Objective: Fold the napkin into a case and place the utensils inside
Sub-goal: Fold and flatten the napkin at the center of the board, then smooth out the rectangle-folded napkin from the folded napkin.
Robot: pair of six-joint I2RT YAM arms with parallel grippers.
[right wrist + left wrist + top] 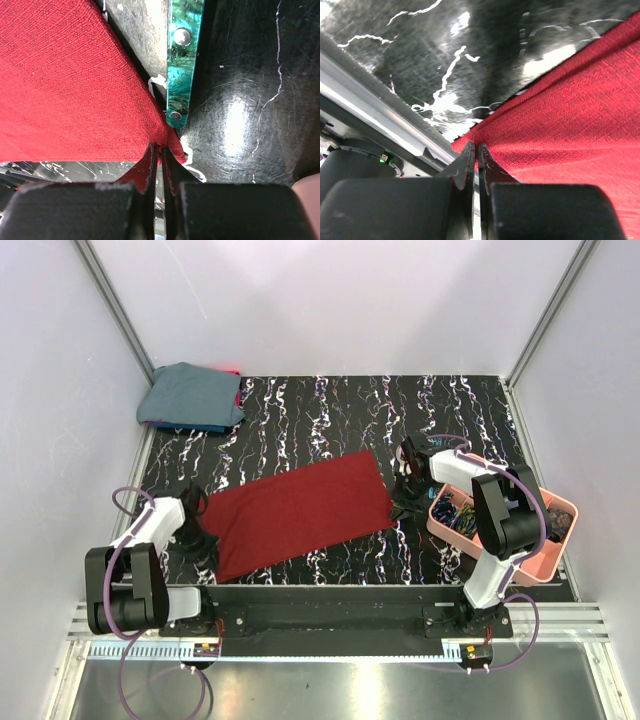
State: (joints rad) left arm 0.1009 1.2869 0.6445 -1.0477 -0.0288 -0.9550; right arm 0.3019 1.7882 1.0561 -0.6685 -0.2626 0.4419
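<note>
The napkin lies spread on the flat table and the napkin's corner would settle in place, so it is time to open my right gripper.
The dark red napkin (300, 510) lies as a long slanted strip on the black marbled table. My left gripper (203, 537) sits at its near left end. In the left wrist view the left gripper (477, 148) is shut on the napkin (560, 115) at its edge, beside a corner. My right gripper (403, 508) is at the strip's right end. In the right wrist view the right gripper (161, 148) is shut on the napkin (65, 85) at a corner. A teal-handled utensil (180, 60) lies on the table just past that corner; only its handle shows.
A pink tray (545, 565) holding colourful-handled cutlery (455, 512) stands at the right, beside the right arm. A blue-grey cloth bundle (190, 395) lies at the back left corner. The table's metal rail (370, 110) runs close to the left gripper. White walls enclose the table.
</note>
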